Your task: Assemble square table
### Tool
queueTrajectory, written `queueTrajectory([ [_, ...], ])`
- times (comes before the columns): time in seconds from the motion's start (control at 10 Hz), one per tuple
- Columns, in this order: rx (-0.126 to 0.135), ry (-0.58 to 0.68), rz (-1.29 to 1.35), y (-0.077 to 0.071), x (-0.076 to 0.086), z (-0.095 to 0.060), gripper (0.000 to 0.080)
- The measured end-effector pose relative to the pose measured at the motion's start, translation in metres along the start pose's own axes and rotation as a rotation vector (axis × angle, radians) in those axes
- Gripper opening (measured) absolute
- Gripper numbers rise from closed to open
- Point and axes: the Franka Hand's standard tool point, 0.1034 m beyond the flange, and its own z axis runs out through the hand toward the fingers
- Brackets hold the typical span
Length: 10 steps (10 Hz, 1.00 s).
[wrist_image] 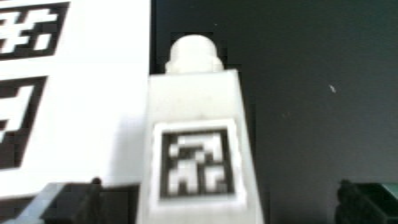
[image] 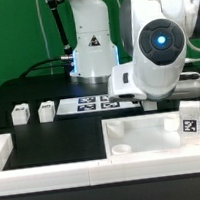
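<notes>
I should grab the white leg by its tagged body (wrist_image: pixel 199 178) next. Its rounded peg stays free to fit the white square panel.
In the wrist view a white leg (wrist_image: pixel 196 125) with a black-and-white tag and a rounded peg at its far end lies on the black table beside the marker board (wrist_image: pixel 36 90). My gripper (wrist_image: pixel 217 202) is open. Its dark fingertips (wrist_image: pixel 71 205) stand on either side of the leg, clear of it. In the exterior view the white square panel (image: pixel 143 143) lies at the front right, with one leg (image: pixel 189 121) standing on its right side. Two more legs (image: pixel 21 114) (image: pixel 46 111) lie at the left. The arm's wrist (image: pixel 158 51) hides the gripper and the leg under it.
The marker board (image: pixel 93 101) lies at the middle back. Long low white border rails (image: pixel 46 173) run along the front and the exterior view's left. The robot base (image: pixel 90 49) stands behind the marker board.
</notes>
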Motion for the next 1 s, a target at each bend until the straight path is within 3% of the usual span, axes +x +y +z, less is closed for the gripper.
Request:
queueTrajectory([
  [0.2,0.0,-0.003,0.015,0.0015,-0.0002,0.0013,0.0649],
  [0.3,0.001,-0.004,0.016,0.0018,-0.0002,0.0015,0.0555],
  [0.4,0.001,-0.004,0.017,0.002,-0.0002,0.0016,0.0555],
  [0.5,0.002,-0.004,0.017,0.0023,-0.0001,0.0015,0.0354],
  [0.6,0.002,-0.004,0.017,0.0025,0.0,0.0014,0.0285],
  [1.0,0.004,-0.004,0.019,0.0032,0.0002,0.0012,0.0285],
])
